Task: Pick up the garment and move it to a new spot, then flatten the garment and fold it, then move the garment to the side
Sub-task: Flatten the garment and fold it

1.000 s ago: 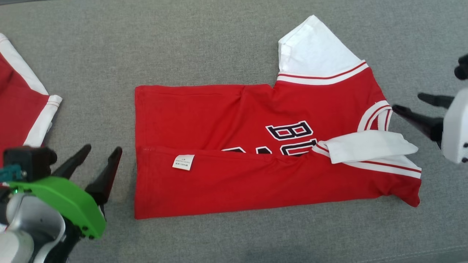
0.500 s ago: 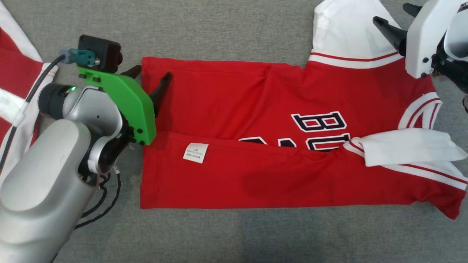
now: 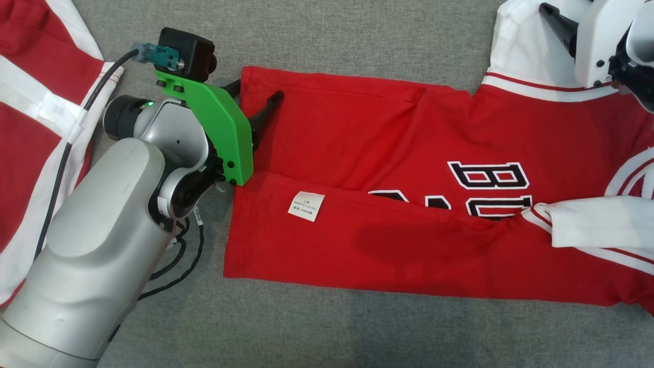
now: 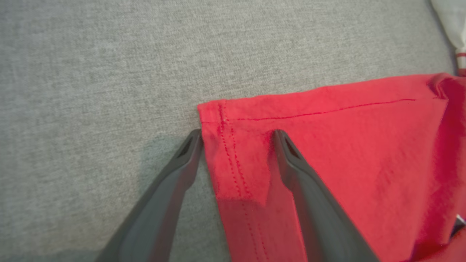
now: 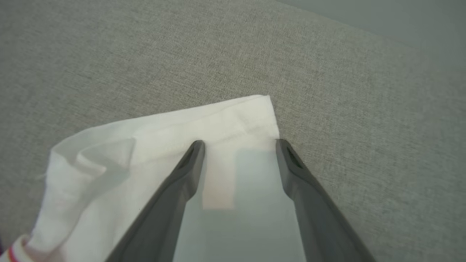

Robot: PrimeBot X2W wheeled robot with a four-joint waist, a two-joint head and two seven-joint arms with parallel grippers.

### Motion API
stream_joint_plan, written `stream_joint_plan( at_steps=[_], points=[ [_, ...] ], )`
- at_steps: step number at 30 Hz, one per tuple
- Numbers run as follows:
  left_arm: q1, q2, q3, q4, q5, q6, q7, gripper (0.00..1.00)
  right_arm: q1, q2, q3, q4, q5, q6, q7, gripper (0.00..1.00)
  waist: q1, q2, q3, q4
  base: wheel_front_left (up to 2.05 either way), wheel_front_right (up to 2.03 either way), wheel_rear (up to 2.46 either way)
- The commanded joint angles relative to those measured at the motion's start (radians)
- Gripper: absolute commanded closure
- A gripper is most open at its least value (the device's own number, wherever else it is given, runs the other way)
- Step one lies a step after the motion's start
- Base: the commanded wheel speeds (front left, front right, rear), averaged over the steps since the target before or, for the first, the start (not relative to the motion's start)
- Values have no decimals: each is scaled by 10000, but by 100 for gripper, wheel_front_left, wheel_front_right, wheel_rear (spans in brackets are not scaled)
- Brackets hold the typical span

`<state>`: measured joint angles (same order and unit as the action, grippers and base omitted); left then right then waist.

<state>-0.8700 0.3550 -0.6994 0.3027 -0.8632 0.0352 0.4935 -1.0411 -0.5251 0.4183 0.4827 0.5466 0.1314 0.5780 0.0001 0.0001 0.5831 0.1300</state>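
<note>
I will next use my left gripper to grab the red jersey [image 3: 343, 122] by the corner of its hem [image 3: 248, 76], and then I will fold the jersey.
The garment [image 3: 409, 128] is a red jersey with white sleeves and black lettering, lying folded lengthwise on the grey cloth surface. My left gripper [image 3: 258, 91] is open at its far left hem corner. In the left wrist view the left gripper [image 4: 236, 134] straddles that red corner [image 4: 236, 160], one finger off the cloth and the other on it. At the top right, one finger [image 3: 557, 23] of my right gripper reaches over the white sleeve [image 3: 526, 56]. My right gripper [image 5: 240, 143] is open, its tips at the sleeve's end [image 5: 145, 145].
A second red and white garment [image 3: 30, 128] lies at the left edge, close behind my left arm. A black cable [image 3: 56, 174] runs along that arm. Bare grey surface [image 3: 357, 41] lies beyond the jersey, and more of it lies in front.
The view has shifted. My left gripper has gone from the near left of the jersey to its far left corner. My right gripper has gone from beside the collar up to the white sleeve.
</note>
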Motion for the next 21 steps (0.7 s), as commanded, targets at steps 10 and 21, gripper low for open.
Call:
stream_joint_plan(
  at_steps=[10,21],
  points=[
    [319,-468,-362,568,-154,-542,-336,100,-36,64,480,1262,-50,-15,-211,12,-1,-1,-25,235,0,0,0],
    [478,-41,340,-444,-182,-251,-1361,100,-279,31,195,1572,220,-24,-816,100,-1,-1,-82,199,0,0,0]
  ],
)
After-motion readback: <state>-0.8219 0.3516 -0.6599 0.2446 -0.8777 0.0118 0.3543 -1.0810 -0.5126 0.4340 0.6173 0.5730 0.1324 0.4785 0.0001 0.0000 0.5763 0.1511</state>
